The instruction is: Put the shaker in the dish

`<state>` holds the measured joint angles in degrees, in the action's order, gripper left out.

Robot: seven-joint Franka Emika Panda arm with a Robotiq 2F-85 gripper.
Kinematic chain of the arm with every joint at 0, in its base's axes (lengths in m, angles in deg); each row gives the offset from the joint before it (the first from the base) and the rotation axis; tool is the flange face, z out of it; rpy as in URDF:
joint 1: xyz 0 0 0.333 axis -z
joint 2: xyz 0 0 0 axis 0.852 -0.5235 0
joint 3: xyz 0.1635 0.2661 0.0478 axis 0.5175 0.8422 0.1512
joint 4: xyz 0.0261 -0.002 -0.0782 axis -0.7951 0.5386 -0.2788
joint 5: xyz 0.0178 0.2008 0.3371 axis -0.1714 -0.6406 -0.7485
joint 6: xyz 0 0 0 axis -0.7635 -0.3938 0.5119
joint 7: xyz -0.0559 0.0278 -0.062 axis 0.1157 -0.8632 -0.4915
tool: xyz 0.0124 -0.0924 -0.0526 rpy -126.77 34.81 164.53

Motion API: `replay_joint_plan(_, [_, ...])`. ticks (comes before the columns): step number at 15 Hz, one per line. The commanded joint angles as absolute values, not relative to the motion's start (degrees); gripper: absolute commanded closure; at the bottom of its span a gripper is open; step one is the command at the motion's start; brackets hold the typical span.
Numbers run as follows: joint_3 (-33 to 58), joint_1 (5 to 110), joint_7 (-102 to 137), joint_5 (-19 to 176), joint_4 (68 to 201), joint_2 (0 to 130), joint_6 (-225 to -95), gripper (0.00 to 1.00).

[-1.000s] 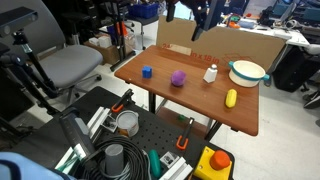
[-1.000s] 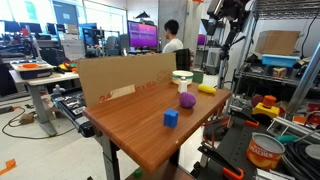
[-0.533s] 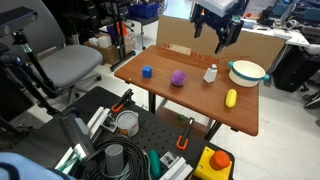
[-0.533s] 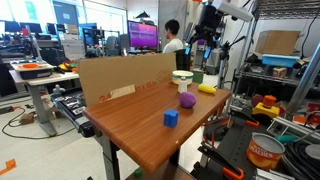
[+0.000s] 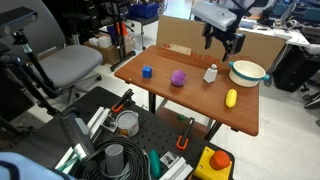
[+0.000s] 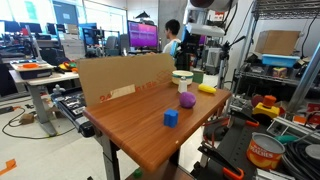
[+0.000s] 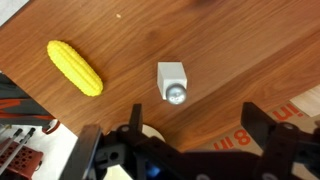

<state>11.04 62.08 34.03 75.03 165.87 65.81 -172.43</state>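
Note:
I should grab the shaker from above by its upper sides, so its base stays free to go down upright into the dish.
The small white shaker stands upright on the wooden table, left of the teal-rimmed dish. It also shows in the other exterior view. In the wrist view I look down on its greyish top. My gripper hangs open and empty in the air above the shaker and the dish, touching nothing. It shows in the other exterior view too. In the wrist view the gripper has its fingers spread wide, with the shaker just beyond them.
A yellow corn-like object lies near the dish. A purple ball and a blue cube sit further along the table. A cardboard wall stands along the back edge.
My gripper has come down and moved across from above the cardboard wall to above the shaker and the dish. The objects on the table have not moved.

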Motion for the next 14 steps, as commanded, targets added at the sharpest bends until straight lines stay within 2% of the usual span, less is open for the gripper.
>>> replay_joint_plan(1, [9.2, 60.4, 36.8, 76.2, 158.5, 59.9, -167.4, 0.00])
replay_joint_plan(8, [7.4, 58.6, 40.1, 76.8, 149.7, 51.2, -160.1, 0.00])
replay_joint_plan(9, [7.0, 58.4, 40.8, 76.8, 148.5, 50.0, -159.2, 0.21])
replay_joint_plan(14, [6.6, 57.9, 42.4, 75.9, 143.3, 45.3, -151.8, 0.58])
